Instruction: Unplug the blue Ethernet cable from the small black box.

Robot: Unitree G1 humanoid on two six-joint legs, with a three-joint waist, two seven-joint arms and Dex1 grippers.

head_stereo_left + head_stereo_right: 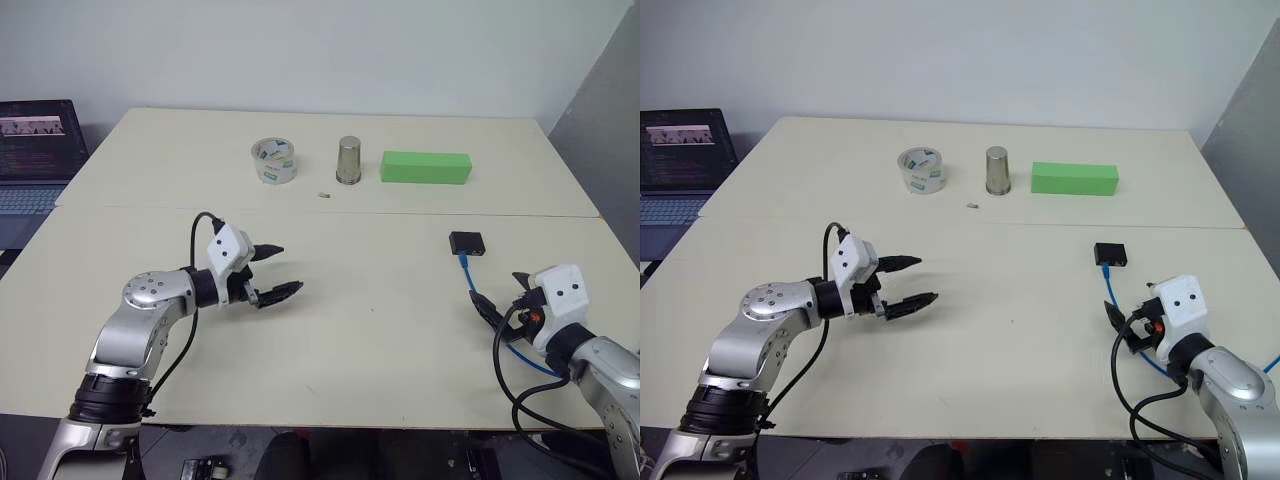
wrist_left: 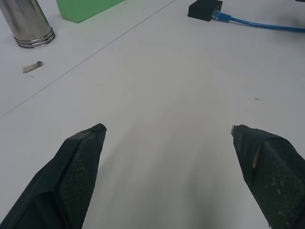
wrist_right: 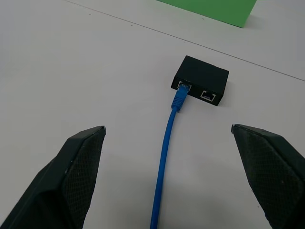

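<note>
My right gripper will next grab the cable by its plug end. Then it can unplug the blue Ethernet cable from the small black box.
The small black box lies flat on the right half of the cream table. The blue Ethernet cable is plugged into the left of its two front ports and runs back toward my right arm. My right gripper hovers open a short way in front of the box, pointing at it, with the cable passing between and below its fingers. My left gripper is open and empty over the table's left-middle, far from the box.
Along the back half stand a roll of clear tape, a metal cup and a green block, with a small scrap near the cup. A laptop sits off the table's far left.
</note>
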